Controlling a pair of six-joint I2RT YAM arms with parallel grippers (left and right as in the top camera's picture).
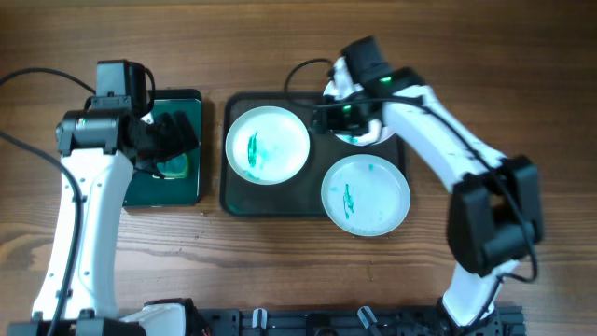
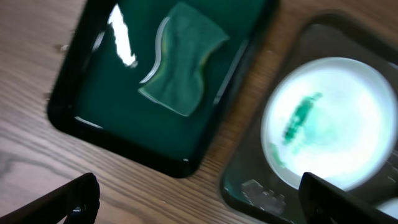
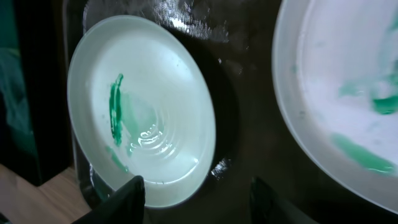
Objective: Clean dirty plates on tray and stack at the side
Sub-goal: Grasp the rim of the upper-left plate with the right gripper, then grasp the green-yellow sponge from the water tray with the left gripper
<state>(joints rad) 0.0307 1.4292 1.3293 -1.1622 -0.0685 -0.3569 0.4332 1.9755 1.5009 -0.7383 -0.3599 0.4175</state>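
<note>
The bottom of the sponge should stay free to wipe dirty plates. My left gripper should next pinch the green sponge across its narrow middle point(image 1: 174, 165) point(image 2: 184, 60) from above.
The dark grey tray point(image 1: 233, 191) holds three white plates with teal smears. One plate point(image 1: 267, 145) lies at its left, one point(image 1: 366, 194) at its front right overhanging the rim, and a third point(image 1: 359, 135) at the back right is mostly hidden under my right arm. My right gripper point(image 1: 324, 117) is open and empty above the tray between the plates. In the right wrist view my right gripper point(image 3: 199, 202) frames the rim of the left plate point(image 3: 143, 106). My left gripper point(image 1: 177, 140) is open and empty over the smaller black tray; in its wrist view the left gripper point(image 2: 205, 205) hangs above that tray.
The smaller black tray with green liquid point(image 1: 191, 191) stands left of the grey tray, with a green sponge point(image 2: 180, 68) lying in it. Another smeared plate point(image 3: 348, 93) fills the right of the right wrist view. Cables run along my two arms.
</note>
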